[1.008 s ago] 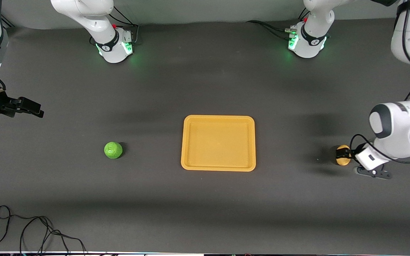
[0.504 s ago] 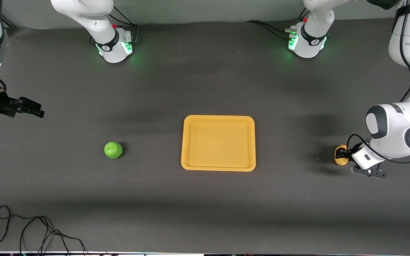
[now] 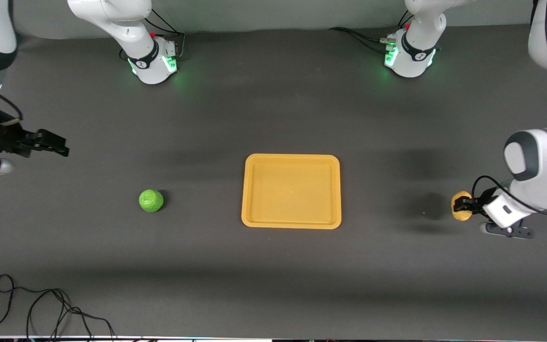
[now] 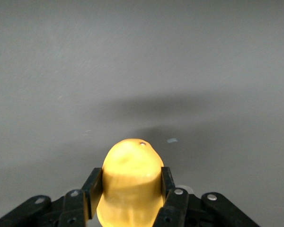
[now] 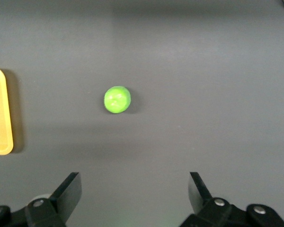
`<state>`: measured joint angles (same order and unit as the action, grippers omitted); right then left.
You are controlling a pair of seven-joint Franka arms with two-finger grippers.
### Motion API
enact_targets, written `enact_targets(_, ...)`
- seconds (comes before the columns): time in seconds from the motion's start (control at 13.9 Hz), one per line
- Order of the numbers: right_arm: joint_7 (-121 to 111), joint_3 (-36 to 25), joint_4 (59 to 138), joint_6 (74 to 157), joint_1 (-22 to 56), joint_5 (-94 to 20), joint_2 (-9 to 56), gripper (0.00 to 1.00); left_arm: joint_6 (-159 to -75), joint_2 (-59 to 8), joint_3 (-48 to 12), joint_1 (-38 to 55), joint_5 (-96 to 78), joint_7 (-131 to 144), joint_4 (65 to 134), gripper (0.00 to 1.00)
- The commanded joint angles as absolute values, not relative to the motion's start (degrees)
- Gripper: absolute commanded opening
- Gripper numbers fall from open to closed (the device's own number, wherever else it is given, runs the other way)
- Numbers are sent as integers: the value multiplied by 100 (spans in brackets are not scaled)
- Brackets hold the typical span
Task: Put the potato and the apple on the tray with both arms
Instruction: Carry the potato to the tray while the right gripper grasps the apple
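My right gripper grabs the green apple's (image 3: 151, 200) rounded sides next, to place it on the yellow-orange tray (image 3: 291, 223).
The yellowish-tan potato (image 3: 461, 207) is clamped in my left gripper (image 3: 463, 205), held a little above the table near the left arm's end; its shadow lies apart from it. In the left wrist view the potato (image 4: 131, 165) fills the shut gripper (image 4: 131, 178). The green apple (image 3: 151, 200) rests on the table between the yellow-orange tray (image 3: 291, 223) and the right arm's end. My right gripper (image 3: 61, 150) is open and empty, up over the table at the right arm's end. In the right wrist view, past the right gripper (image 5: 135, 184), the apple (image 5: 117, 100) and the tray's edge (image 5: 1, 113) show.
The two arm bases (image 3: 154, 64) (image 3: 409, 59) stand along the table's back edge. A loose black cable (image 3: 45, 304) lies at the front corner on the right arm's end.
The left gripper with the potato has shifted slightly toward the left arm's end. The right gripper has moved a little toward the middle of the table.
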<state>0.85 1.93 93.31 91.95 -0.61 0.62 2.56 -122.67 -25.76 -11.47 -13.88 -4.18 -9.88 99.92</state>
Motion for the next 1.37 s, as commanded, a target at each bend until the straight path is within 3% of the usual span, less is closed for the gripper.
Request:
enact_targets(0.0,324,176,9798,9290,298,-8,-140,100,-11935,-2584,-1449,-802,-694,513,9510,29)
enact_targets(0.36,273,106,10826,10088,598,-26,-606,100,-12190,-2925,-1485,911,-615,2757,9352,27)
enact_targets(0.58,255,97,11564,11184,580,-18,-484,100,-12689,-3330,-1459,1432,-607,3040,9360,26)
enact_targets(0.94,229,97,12575,13635,589,-18,543,100,-12850,-3735,-1441,1670,-9,3445,9395,28)
enact_targets(1.08,229,97,12621,14306,589,-18,1157,100,-12858,-3788,-1441,1705,9,3498,9387,32)
enact_targets(1.15,202,105,12621,14683,589,-18,1430,100,-12937,-3814,-1441,1714,9,3542,9387,50)
enact_targets(1.22,159,105,12621,15000,589,-18,1676,100,-12998,-3858,-1433,1731,9,3551,9387,91)
enact_targets(1.3,80,97,12621,15168,580,-18,1870,100,-13025,-3867,-1433,1775,9,3551,9387,100)
